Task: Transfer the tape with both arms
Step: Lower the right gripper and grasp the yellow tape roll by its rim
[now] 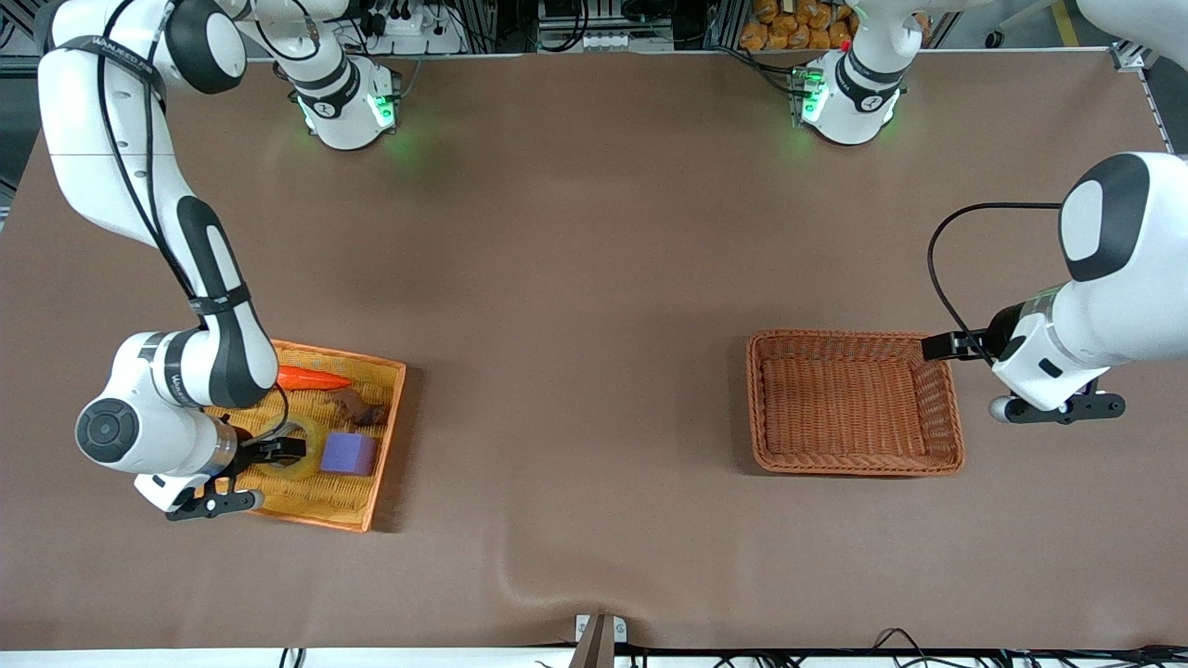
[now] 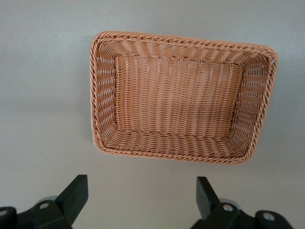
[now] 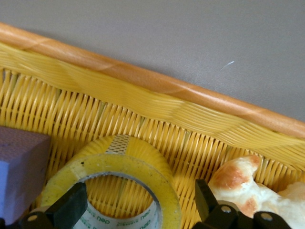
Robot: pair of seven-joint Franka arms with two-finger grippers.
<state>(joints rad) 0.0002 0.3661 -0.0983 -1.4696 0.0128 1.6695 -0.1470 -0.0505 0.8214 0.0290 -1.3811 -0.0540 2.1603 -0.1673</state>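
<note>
The tape needs to be passed over toward the wicker basket (image 1: 854, 337), so my right gripper should grab it by its ring's side next.
The tape (image 1: 311, 436), a yellowish translucent ring, lies flat in the orange-rimmed yellow basket (image 1: 391, 413) at the right arm's end of the table. My right gripper (image 1: 292, 450) is low over it and open. In the right wrist view the tape (image 3: 157, 176) sits between the open jaws of the right gripper (image 3: 138, 200): one finger (image 3: 71, 207) is over the ring's hole edge, the other (image 3: 205, 200) is outside the ring. My left gripper (image 1: 933, 347) is open and empty beside the brown wicker basket (image 1: 854, 337), and it shows the same in its own view (image 2: 142, 191).
In the yellow basket (image 3: 143, 78) a purple cube (image 1: 349, 454) lies right beside the tape, also in the right wrist view (image 3: 19, 167). A croissant (image 1: 357, 406) (image 3: 238, 183) lies on the tape's other side, and an orange carrot (image 1: 311, 378) lies farther from the front camera. The wicker basket (image 2: 181, 40) holds nothing.
</note>
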